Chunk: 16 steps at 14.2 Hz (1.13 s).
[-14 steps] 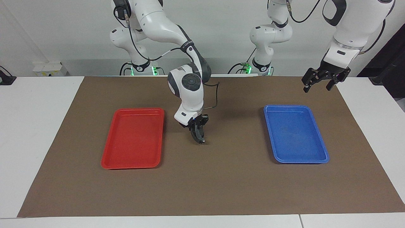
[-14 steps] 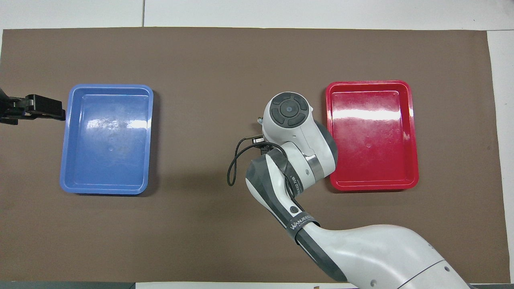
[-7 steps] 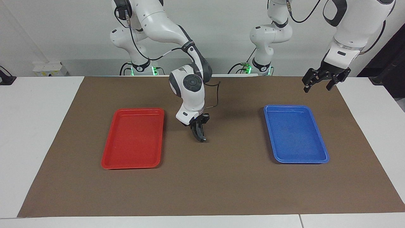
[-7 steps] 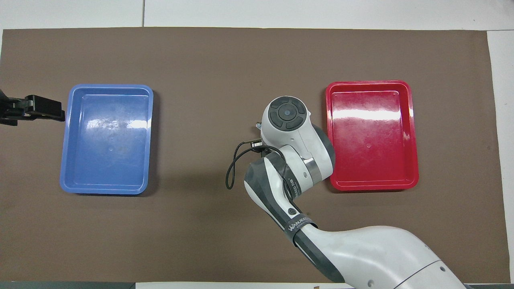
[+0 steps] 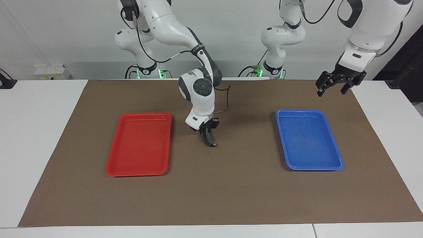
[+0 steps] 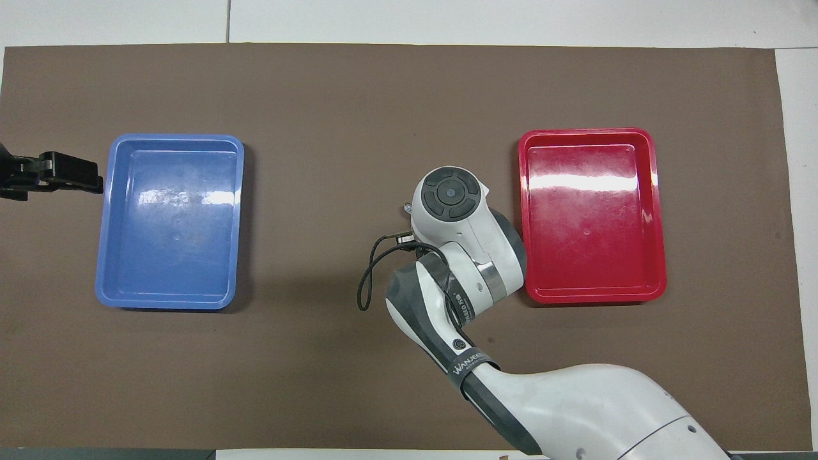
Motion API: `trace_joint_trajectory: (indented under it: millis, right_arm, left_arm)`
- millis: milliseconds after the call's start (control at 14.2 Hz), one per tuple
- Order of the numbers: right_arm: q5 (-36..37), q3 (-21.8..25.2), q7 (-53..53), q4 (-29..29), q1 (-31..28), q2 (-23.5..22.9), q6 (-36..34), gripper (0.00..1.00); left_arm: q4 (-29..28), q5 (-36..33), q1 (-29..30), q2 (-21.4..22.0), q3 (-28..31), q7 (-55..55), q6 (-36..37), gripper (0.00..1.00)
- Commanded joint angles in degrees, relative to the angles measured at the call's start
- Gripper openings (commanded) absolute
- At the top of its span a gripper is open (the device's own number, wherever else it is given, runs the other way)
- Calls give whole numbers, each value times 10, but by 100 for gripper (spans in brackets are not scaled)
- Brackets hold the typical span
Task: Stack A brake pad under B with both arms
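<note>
The curved piece's pale end (image 6: pixel 408 207) is low over the middle of the brown mat. It is time for my right gripper to let go of the curved piece.
My right gripper (image 5: pixel 211 142) hangs low over the brown mat (image 5: pixel 231 185), between the red tray (image 5: pixel 138 144) and the blue tray (image 5: pixel 309 140). Its fingers are together on a small dark, slightly curved piece (image 5: pixel 209 137) that points down. I cannot tell which brake piece it is. No other brake piece shows; both trays are bare. In the overhead view the right arm's wrist (image 6: pixel 450 191) hides this gripper. My left gripper (image 5: pixel 332 91) is open and empty, raised over the mat's edge at the left arm's end; it also shows in the overhead view (image 6: pixel 89 180).
The red tray (image 6: pixel 591 214) lies toward the right arm's end and the blue tray (image 6: pixel 172 220) toward the left arm's end. A black cable (image 6: pixel 370 268) loops from the right wrist. White table surrounds the mat.
My right gripper has sunk a little toward the mat and drawn slightly toward the robots. The left arm waits and has not moved.
</note>
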<state>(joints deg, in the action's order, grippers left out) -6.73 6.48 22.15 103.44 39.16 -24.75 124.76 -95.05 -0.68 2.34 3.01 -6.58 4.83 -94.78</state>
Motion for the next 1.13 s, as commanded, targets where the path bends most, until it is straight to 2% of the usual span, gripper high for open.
trace_joint_trajectory:
  millis: [0, 141, 211, 282, 352, 423, 493, 775, 915, 1056]
  right_arm:
    - [-13, -2, 1, 15, -1, 16, 9, 4]
    - [-13, -2, 1, 18, -1, 16, 10, 8]
    - [-13, -2, 1, 19, -1, 16, 10, 14]
    - [-14, -2, 1, 19, -2, 16, 10, 23]
    - [-13, -2, 1, 19, -2, 17, 10, 49]
    - [-13, -2, 2, 19, -2, 17, 9, 80]
    - [-13, -2, 3, 18, -1, 17, 9, 100]
    - [-13, -1, 3, -7, -9, 22, -3, 99]
    - [-5, 5, 2, -12, -20, 40, -13, 99]
    - [3, 6, -4, -18, -60, 76, -45, 99]
  left_arm:
    - [-9, 8, -7, 5, 11, 0, 7, 100]
    - [-9, 8, -7, 5, 12, -1, 7, 100]
    - [-9, 8, -7, 5, 12, -2, 7, 100]
    - [-9, 8, -6, 5, 16, -3, 7, 100]
    - [-8, 8, -7, 4, 17, -1, 8, 100]
    - [-9, 8, -8, 4, 16, 0, 11, 100]
    - [-10, 8, -8, 5, 17, -1, 14, 100]
    - [-10, 8, -12, 6, 17, 1, 21, 100]
    - [-10, 8, -14, 6, 18, 1, 22, 100]
    - [-10, 8, -14, 6, 18, 1, 23, 100]
